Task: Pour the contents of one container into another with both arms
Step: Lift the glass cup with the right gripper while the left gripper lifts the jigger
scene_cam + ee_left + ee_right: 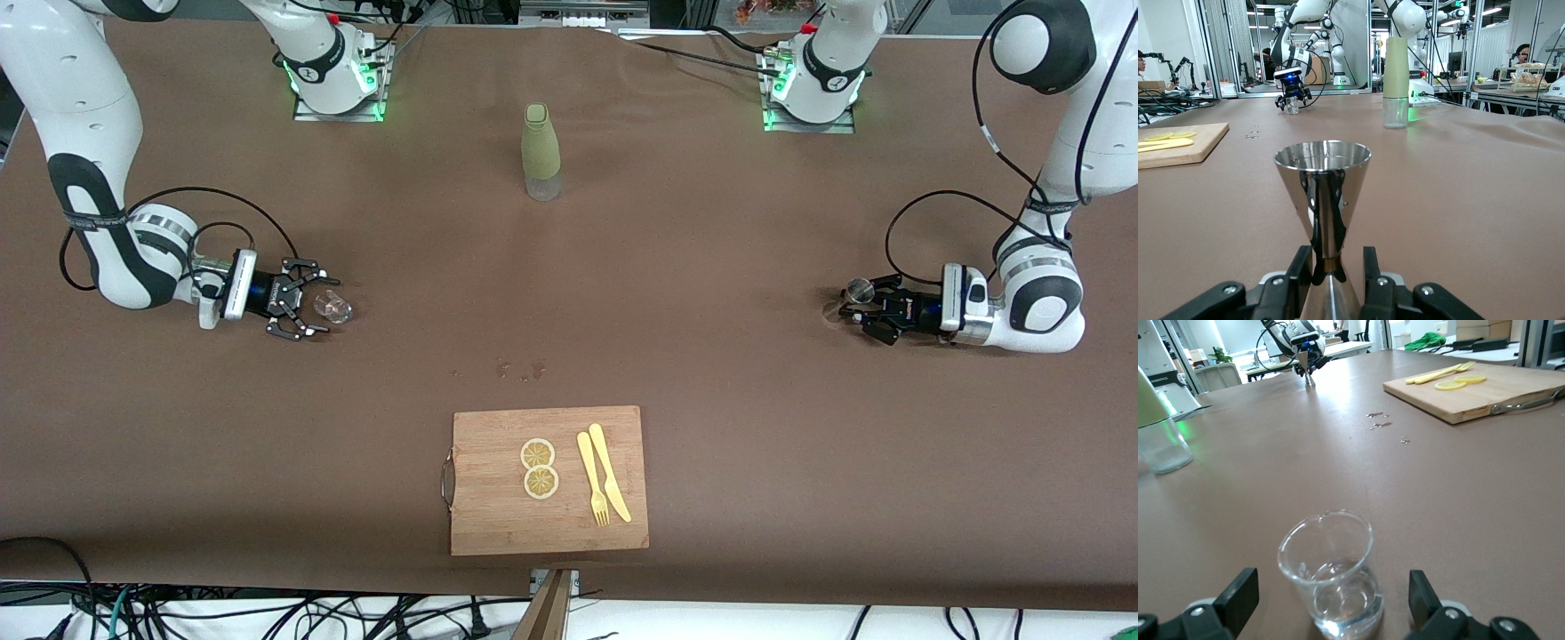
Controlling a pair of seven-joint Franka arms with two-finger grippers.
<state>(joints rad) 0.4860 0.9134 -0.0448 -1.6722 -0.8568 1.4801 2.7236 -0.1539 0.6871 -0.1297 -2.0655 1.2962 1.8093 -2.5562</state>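
Next, my right gripper grabs the cup by its lower body [1346, 603], leaving the clear glass cup's open rim [1325, 547] free to pour or receive the liquid.
The steel jigger [859, 289] stands upright on the brown table near the left arm's end. My left gripper [855, 311] lies low at the table and is closed on the jigger; its fingers [1303, 270] grip it just [1323, 167] below its narrow waist. At the right arm's end, the clear glass cup [333, 307] stands on the table with a little clear liquid in it. My right gripper [320, 299] is open wide, and the cup [1328, 573] sits between its fingers [1241, 590], touching neither.
A tall olive-green bottle [540, 151] stands mid-table toward the robots' bases. A wooden cutting board [498, 524] near the front edge holds two lemon slices [539, 468] and a yellow knife and fork [603, 484]. A few wet spots [520, 369] mark the cloth just above the board.
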